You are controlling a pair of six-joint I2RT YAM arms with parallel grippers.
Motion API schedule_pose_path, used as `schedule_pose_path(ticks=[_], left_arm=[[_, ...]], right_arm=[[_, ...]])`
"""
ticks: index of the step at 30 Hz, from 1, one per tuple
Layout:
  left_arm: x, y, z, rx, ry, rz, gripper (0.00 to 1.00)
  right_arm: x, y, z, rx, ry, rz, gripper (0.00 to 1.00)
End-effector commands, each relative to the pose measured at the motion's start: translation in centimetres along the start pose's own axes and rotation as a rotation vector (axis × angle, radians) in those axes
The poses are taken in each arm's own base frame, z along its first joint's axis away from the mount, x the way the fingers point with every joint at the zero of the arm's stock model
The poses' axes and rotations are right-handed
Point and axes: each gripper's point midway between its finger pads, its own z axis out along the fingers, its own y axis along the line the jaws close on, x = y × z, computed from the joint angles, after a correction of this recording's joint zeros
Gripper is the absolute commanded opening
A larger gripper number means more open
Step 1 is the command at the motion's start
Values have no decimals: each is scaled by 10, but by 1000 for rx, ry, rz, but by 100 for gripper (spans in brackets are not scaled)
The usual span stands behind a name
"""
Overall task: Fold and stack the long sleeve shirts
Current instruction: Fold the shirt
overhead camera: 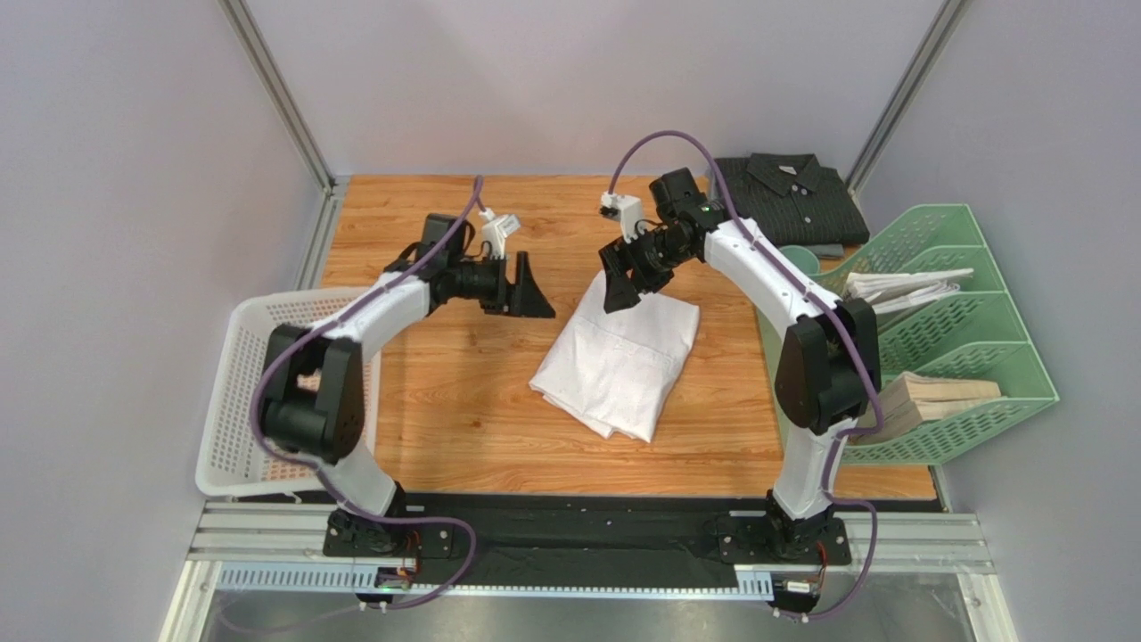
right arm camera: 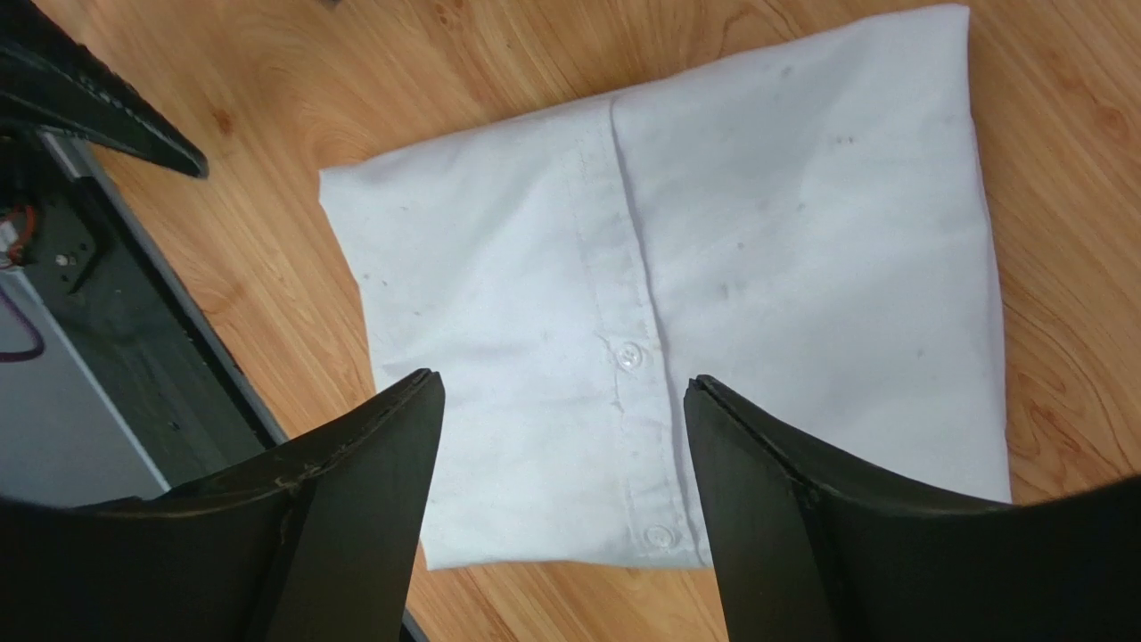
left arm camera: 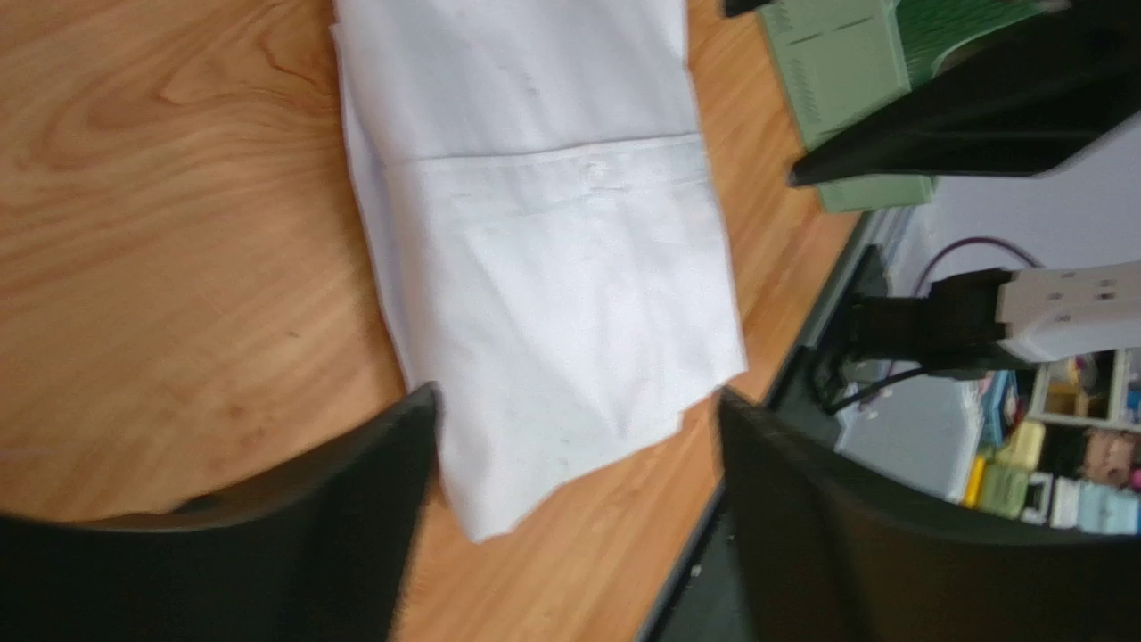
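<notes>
I need to turn the folded white shirt over still folded for stacking, so my left gripper needs to pinch its layers together at its side edge facing the basket (left arm camera: 402,274).
A white long sleeve shirt (overhead camera: 619,359) lies folded in the middle of the wooden table, its button placket showing (right arm camera: 750,241). The dark charcoal shirt (overhead camera: 790,198) lies folded at the back right corner. My left gripper (overhead camera: 529,288) hovers open just left of the white shirt's far edge, and its wrist view looks down on the shirt (left arm camera: 536,241) between the spread fingers (left arm camera: 576,401). My right gripper (overhead camera: 620,284) hangs open above the shirt's far edge, nothing between its fingers (right arm camera: 563,381).
A white mesh basket (overhead camera: 241,401) stands at the table's left edge. Green file trays (overhead camera: 964,321) with white papers (overhead camera: 911,284) line the right side. Grey walls and metal posts close in the back.
</notes>
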Motion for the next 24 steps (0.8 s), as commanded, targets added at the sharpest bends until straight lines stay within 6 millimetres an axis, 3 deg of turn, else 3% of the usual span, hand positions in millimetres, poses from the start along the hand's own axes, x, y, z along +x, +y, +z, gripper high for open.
schedule_pose_path(ticks=[1, 5, 7, 12, 15, 24], left_arm=[[15, 44, 35, -36, 137, -63, 99], [16, 73, 58, -63, 177, -61, 99], [15, 72, 66, -44, 191, -60, 98], [47, 70, 96, 18, 284, -147, 83], [48, 67, 106, 54, 274, -178, 77], [44, 54, 133, 72, 311, -254, 65]], right_arm=[[44, -24, 26, 107, 142, -21, 73], [59, -42, 42, 165, 199, -6, 72], [70, -51, 52, 174, 243, 2, 72], [99, -65, 74, 174, 335, 20, 70], [108, -68, 79, 167, 360, 32, 69], [110, -66, 80, 147, 357, 53, 68]])
